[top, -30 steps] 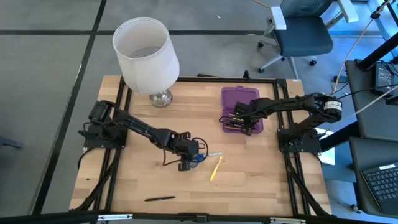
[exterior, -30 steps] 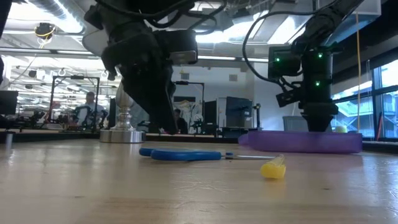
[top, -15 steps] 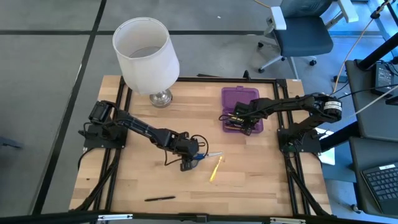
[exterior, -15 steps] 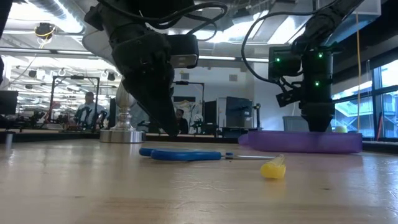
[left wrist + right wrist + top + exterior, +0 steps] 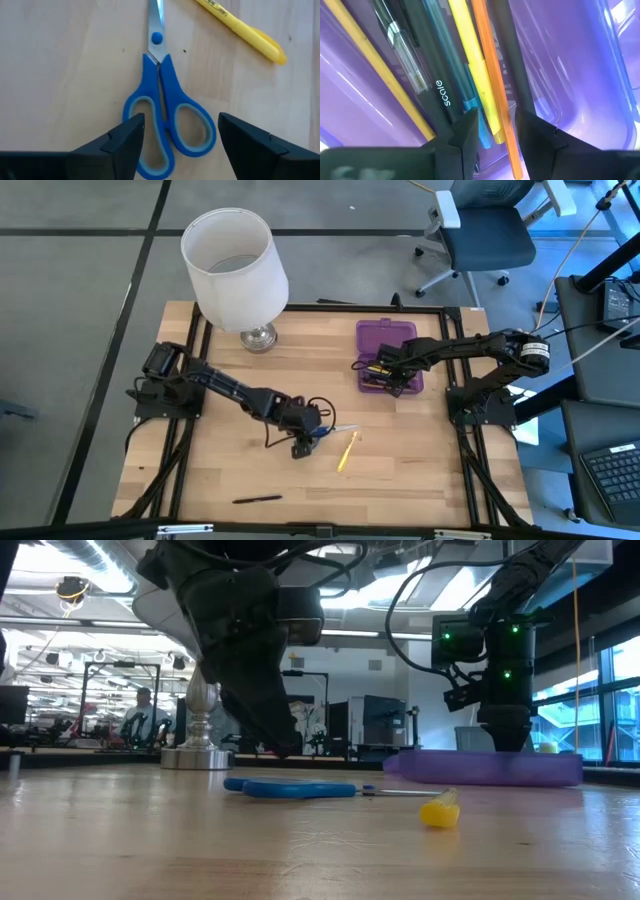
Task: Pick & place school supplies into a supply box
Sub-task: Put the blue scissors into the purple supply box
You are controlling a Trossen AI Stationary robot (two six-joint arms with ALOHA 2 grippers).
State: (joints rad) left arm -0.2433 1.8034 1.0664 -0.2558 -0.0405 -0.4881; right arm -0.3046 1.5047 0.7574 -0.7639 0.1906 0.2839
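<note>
The left gripper isn't ready to close on the scissors' blue handle loops yet and needs to go lower first: its fingers are above the loops, so they would miss if they closed now.
Blue-handled scissors (image 5: 165, 115) lie flat on the wooden table, near a yellow pen (image 5: 347, 451). My left gripper (image 5: 180, 132) hangs open just above the scissors, a finger on either outer side of the handle loops; in the low view its tips (image 5: 285, 748) stay above the scissors (image 5: 300, 788). My right gripper (image 5: 497, 125) reaches down into the purple supply box (image 5: 388, 355), slightly open. Several pens and pencils lie side by side in the box. A black pen (image 5: 257, 500) lies near the table's front edge. My right gripper's fingers (image 5: 467, 127) come from above and stand close on either side of a yellow pen (image 5: 482, 107) and an orange pencil (image 5: 495, 100), near their ends. Both lie in the box among the others. I cannot tell whether the fingers touch them.
A white-shaded lamp (image 5: 235, 265) stands on its metal base (image 5: 258, 338) at the table's far left. A black frame rail (image 5: 300, 308) runs around the table. Bare wood lies between the scissors and the box. A person sits in the room beyond (image 5: 145, 710).
My left gripper has shifted a little toward the table's right, over the scissors' handles. The scissors and the yellow pen have stayed where they were.
</note>
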